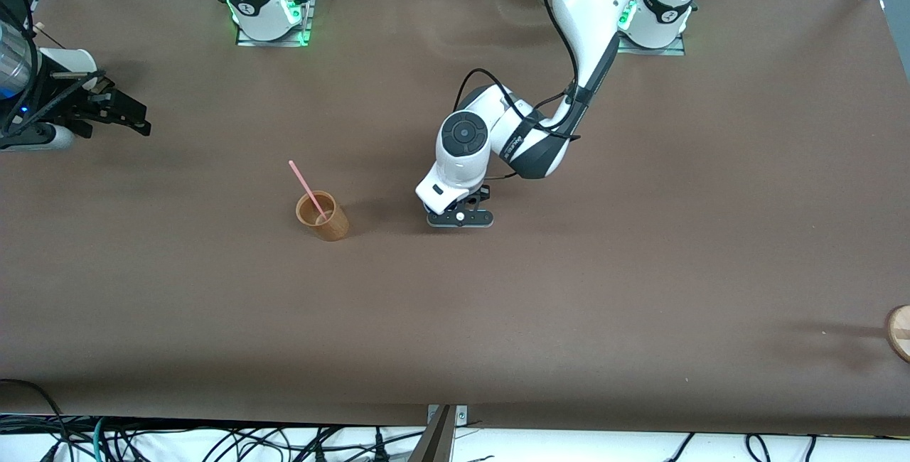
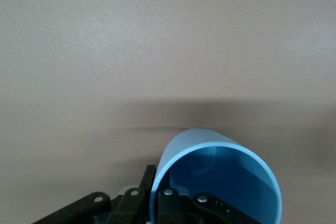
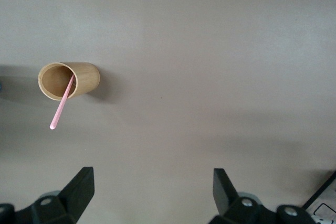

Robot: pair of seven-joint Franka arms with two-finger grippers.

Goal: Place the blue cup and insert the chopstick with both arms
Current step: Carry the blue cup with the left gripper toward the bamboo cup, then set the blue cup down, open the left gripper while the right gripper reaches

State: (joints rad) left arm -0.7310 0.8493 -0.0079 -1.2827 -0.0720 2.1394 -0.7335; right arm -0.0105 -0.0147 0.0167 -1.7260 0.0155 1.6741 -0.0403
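Observation:
My left gripper opens next, since it is time to let go: in the left wrist view the blue cup's base [image 2: 195, 131] meets its shadow on the tabletop.
In the left wrist view, my left gripper [image 2: 160, 190] is shut on the rim of the light-blue cup [image 2: 231, 177], with one finger outside the wall and one inside. The cup opens upward, low at the brown table. In the front view the left gripper [image 1: 461, 217] is at the table's middle and the arm hides the cup. A tan cup [image 1: 323, 217] stands beside it toward the right arm's end, with the pink chopstick [image 1: 304, 187] leaning in it. Both show in the right wrist view: the tan cup [image 3: 68, 81] and the chopstick [image 3: 63, 104]. My right gripper [image 3: 152, 184] is open and empty, and it waits at the right arm's end of the table [image 1: 134, 117].
A round wooden object [image 1: 900, 332] shows at the left arm's end. The brown table [image 1: 569, 305] is bare toward the front camera.

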